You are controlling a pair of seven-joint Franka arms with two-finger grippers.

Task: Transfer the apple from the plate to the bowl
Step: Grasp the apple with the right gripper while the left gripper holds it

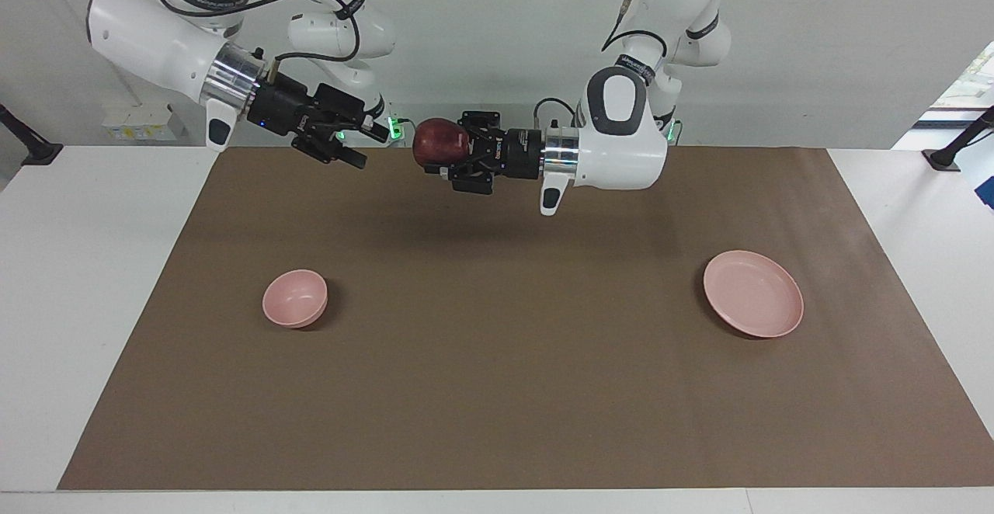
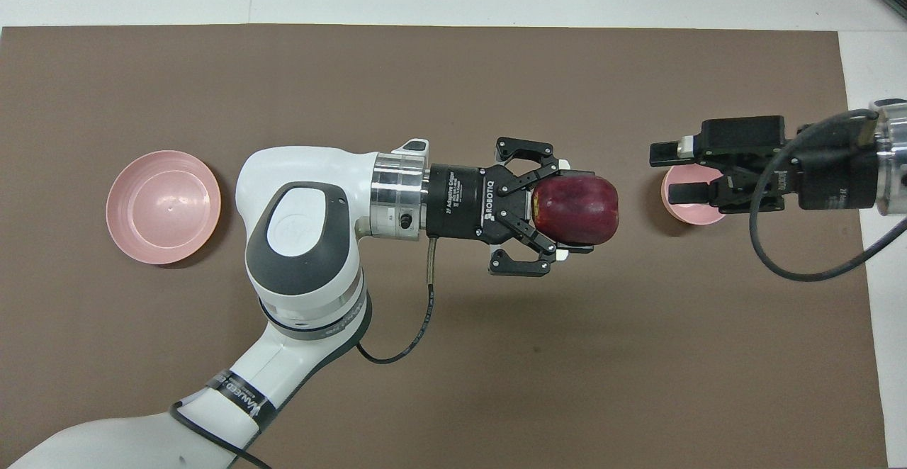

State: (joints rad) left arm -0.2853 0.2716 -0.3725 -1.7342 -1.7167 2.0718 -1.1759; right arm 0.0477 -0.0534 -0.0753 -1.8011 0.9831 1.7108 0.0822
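The dark red apple hangs short of my right gripper's fingers, so my left gripper should stay closed on the apple and move about 7 cm across, toward my right gripper, before it's time to let go.
My left gripper (image 1: 444, 151) is shut on the dark red apple (image 1: 439, 141) and holds it sideways in the air over the middle of the mat; both also show in the overhead view, gripper (image 2: 567, 210) and apple (image 2: 579, 208). The pale pink plate (image 1: 753, 293) lies bare toward the left arm's end, also seen from overhead (image 2: 163, 207). The small pink bowl (image 1: 295, 298) stands toward the right arm's end with nothing in it. My right gripper (image 1: 369, 147) is open, raised, facing the apple with a gap between them. From overhead the right gripper (image 2: 665, 171) covers part of the bowl (image 2: 691, 208).
A brown mat (image 1: 497, 390) covers most of the white table (image 1: 93, 265). Only the plate and the bowl stand on it.
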